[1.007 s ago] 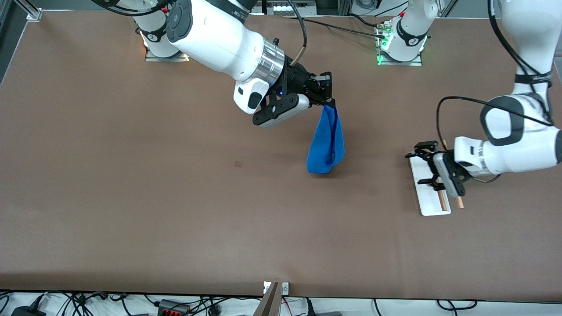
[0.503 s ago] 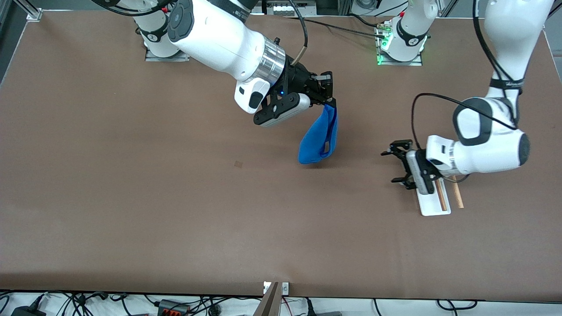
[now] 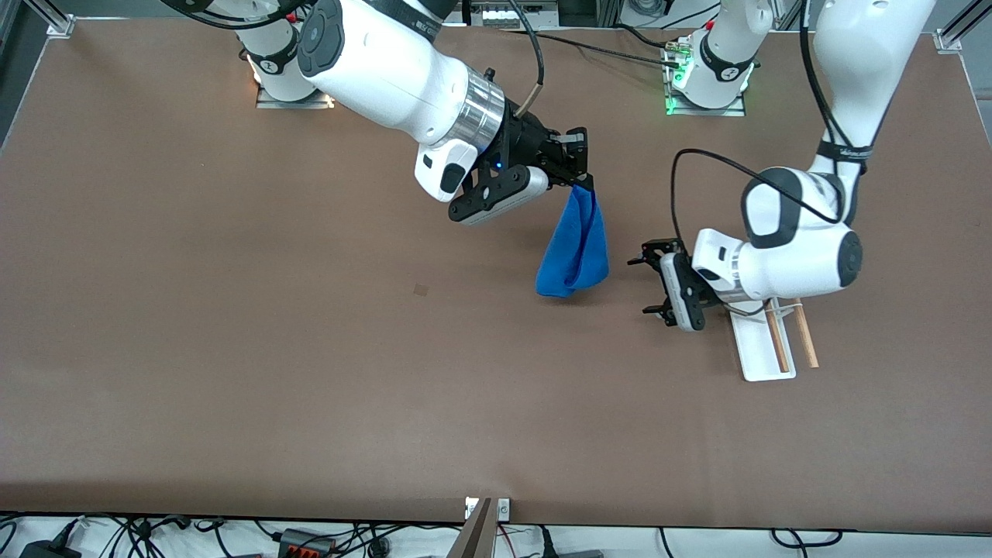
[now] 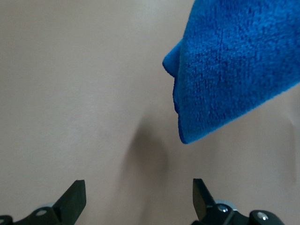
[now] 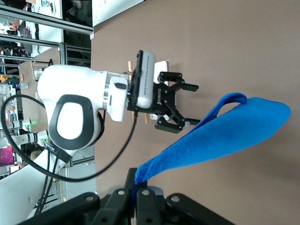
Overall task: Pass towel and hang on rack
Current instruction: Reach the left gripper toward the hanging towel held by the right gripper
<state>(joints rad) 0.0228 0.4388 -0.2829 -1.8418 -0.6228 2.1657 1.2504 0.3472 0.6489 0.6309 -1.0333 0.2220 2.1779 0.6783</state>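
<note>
I next need to grab the towel by its loose hanging end (image 3: 569,279) with my left gripper, to hang the royal-blue towel on the rack (image 3: 763,349).
My right gripper (image 3: 583,180) is shut on one end of the royal-blue towel (image 3: 575,246), which hangs folded from it over the middle of the table. The right wrist view shows the towel (image 5: 220,136) stretching away from the shut gripper (image 5: 137,185). My left gripper (image 3: 649,285) is open and empty, beside the towel's lower end toward the left arm's end of the table. In the left wrist view its open fingertips (image 4: 75,199) frame bare table, with the towel (image 4: 234,70) just ahead. The rack (image 3: 763,349), with white base and wooden rods (image 3: 804,333), stands partly under the left arm.
The brown table (image 3: 232,349) stretches wide around the towel. The arms' bases (image 3: 705,74) stand along the edge farthest from the front camera. Cables (image 3: 310,539) lie off the nearest edge.
My left gripper has moved from over the rack toward the hanging towel, uncovering the rack. The towel has swung a little under the right gripper, which stays in place.
</note>
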